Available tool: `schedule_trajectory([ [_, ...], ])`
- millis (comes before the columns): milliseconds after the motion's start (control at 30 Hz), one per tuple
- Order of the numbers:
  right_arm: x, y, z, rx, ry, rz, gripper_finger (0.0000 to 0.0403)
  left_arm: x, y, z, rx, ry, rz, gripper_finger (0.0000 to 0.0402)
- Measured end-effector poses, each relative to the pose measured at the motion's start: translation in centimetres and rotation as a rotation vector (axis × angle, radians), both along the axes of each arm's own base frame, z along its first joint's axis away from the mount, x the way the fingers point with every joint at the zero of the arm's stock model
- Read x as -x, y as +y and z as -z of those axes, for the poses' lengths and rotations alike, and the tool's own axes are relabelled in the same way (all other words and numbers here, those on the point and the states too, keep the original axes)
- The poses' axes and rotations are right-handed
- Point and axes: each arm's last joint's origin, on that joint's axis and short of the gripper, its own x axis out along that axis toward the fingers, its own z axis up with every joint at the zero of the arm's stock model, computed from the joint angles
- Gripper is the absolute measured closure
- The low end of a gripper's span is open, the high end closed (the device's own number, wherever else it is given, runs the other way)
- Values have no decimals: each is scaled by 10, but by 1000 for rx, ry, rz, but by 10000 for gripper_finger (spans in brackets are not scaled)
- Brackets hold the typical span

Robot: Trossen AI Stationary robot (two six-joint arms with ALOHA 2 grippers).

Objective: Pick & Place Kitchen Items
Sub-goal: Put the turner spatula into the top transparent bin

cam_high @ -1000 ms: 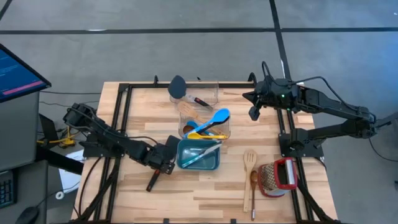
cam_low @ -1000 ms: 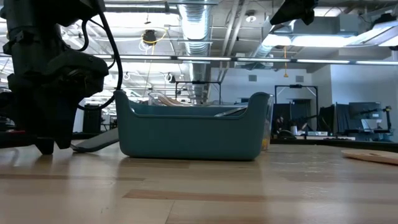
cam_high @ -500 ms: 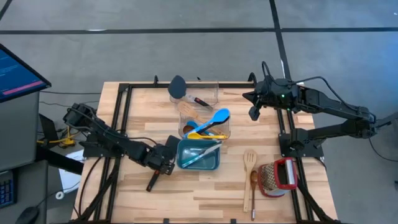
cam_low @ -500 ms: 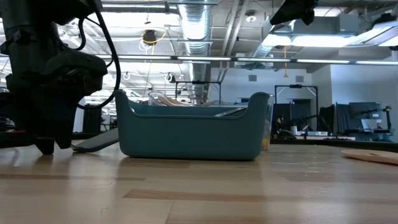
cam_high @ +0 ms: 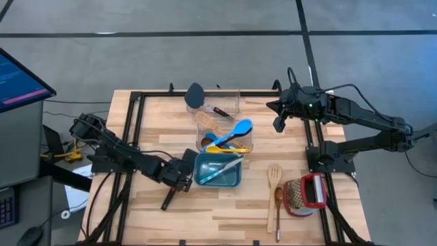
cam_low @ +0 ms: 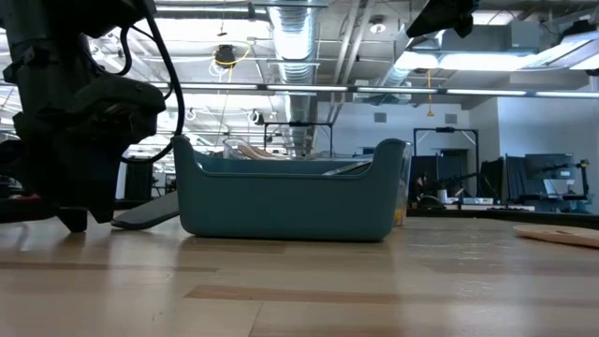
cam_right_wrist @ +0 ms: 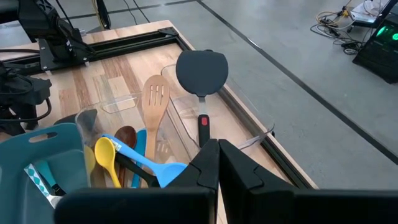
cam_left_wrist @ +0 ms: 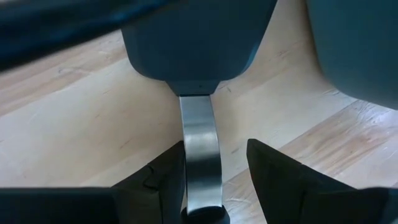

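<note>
The black spatula needs to go with the other black spatula in the top clear container, so my left gripper will grab it by its metal neck [cam_left_wrist: 199,124] next.
A black spatula lies on the table beside the teal bin [cam_high: 217,171]. Its handle [cam_high: 167,199] points toward the near left, and its blade [cam_low: 145,213] slants up toward the bin wall. My left gripper [cam_high: 183,179] is low over it and open, with a finger on each side of the metal neck [cam_left_wrist: 199,124]. My right gripper [cam_high: 278,124] is shut and raised over the table's far right. Two clear containers hold another black spatula [cam_right_wrist: 201,71], a pale slotted spatula [cam_right_wrist: 155,99], and blue [cam_high: 239,128] and yellow [cam_high: 218,147] spoons. My left gripper [cam_left_wrist: 216,148] comes from above with its fingers across the spatula's metal neck, just behind the blade. One finger [cam_left_wrist: 168,177] lies close against the neck's side and the other [cam_left_wrist: 273,174] stands off with a gap. I cannot tell whether either touches. The spatula rests on the table.
Another pale slotted wooden spatula [cam_high: 274,176] and a brown wooden spoon [cam_high: 278,205] lie on the near right of the table. A red-handled tool [cam_high: 304,193] sits beside them. The teal bin holds utensils [cam_high: 222,166]. Black frame rails [cam_high: 130,137] run along the table's sides.
</note>
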Motion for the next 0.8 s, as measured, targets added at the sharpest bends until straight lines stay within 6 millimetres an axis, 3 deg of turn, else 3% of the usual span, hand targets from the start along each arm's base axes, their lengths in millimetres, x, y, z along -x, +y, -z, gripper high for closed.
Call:
schedule_trajectory([
  [400, 0, 0, 0, 0, 0, 0, 403, 0, 0, 0, 4, 0, 1, 251],
  [800, 0, 0, 0, 0, 0, 0, 403, 2, -1, -1, 57, 43, 21, 348],
])
